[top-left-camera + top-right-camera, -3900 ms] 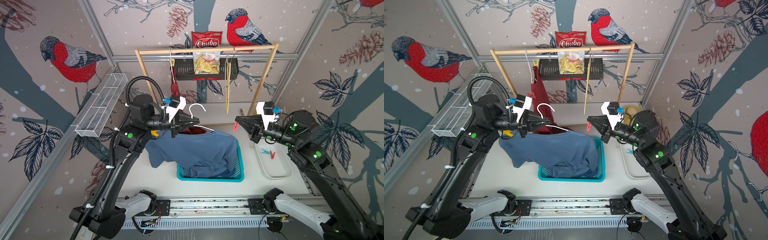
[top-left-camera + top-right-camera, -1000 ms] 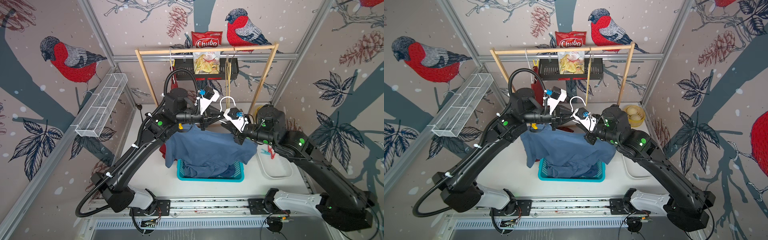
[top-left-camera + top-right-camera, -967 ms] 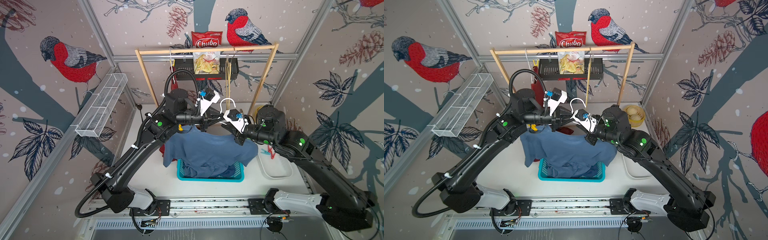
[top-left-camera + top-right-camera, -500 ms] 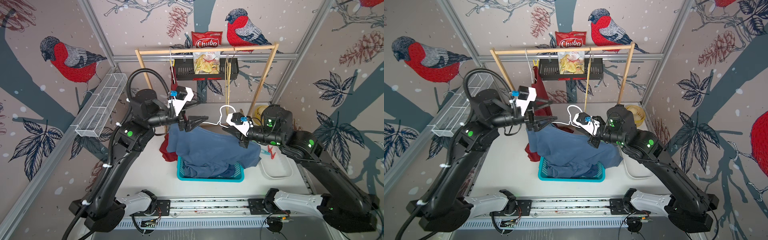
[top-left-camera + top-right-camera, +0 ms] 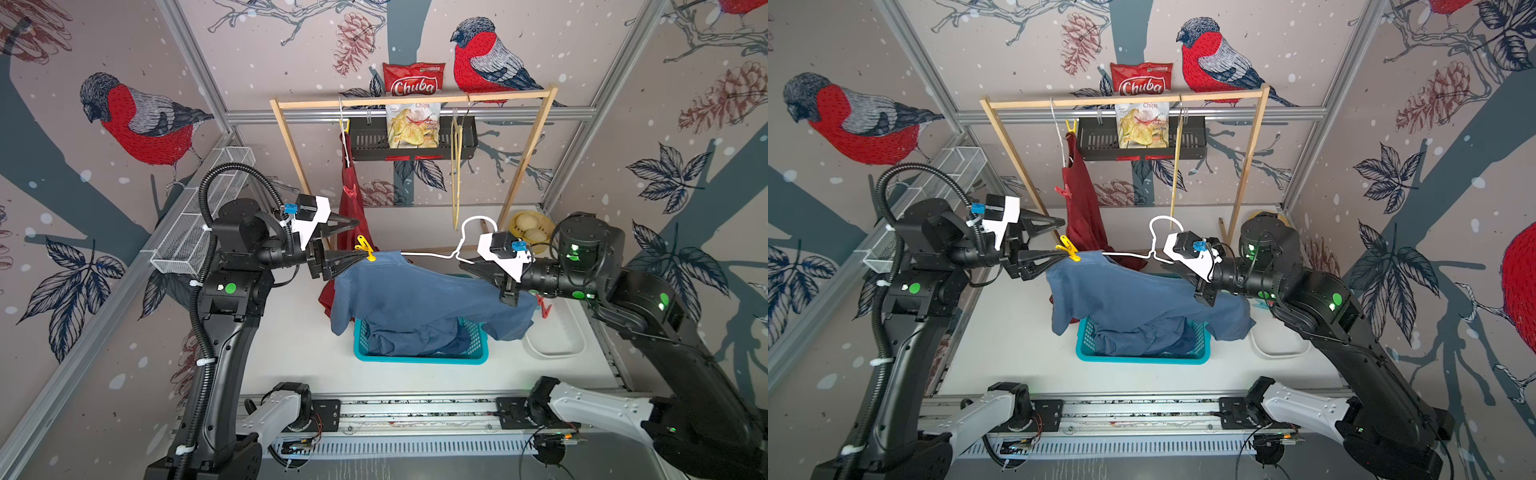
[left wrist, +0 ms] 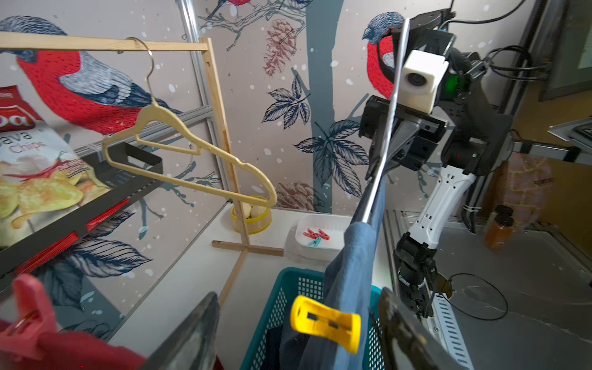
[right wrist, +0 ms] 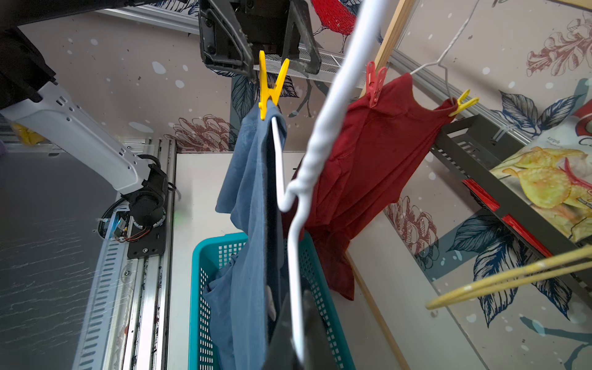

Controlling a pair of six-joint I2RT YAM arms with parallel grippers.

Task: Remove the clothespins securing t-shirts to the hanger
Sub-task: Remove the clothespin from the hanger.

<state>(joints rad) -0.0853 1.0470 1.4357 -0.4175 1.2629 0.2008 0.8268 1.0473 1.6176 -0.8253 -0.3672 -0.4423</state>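
Observation:
My left gripper will grab the yellow clothespin across its two loose handle ends next, so that the clothespin opens and comes off the blue t-shirt.
A white wire hanger carries a blue t-shirt, whose hem sags into the basket. My right gripper is shut on the hanger's wire near the neck. A yellow clothespin clips the shirt at the hanger's far end. My left gripper is open, its fingers either side of that pin. On the rack hangs a dark red t-shirt, held by a red clothespin and another yellow one.
A teal basket stands under the blue shirt. A white tray with loose pins lies to its right. The wooden rack also bears an empty yellow hanger; a black shelf with chips is fixed behind it. A yellow bowl sits behind.
My left gripper opened, left the hanger's middle and swung back to its left end by the yellow pin. My right gripper now carries the hanger, drawn slightly rightward.

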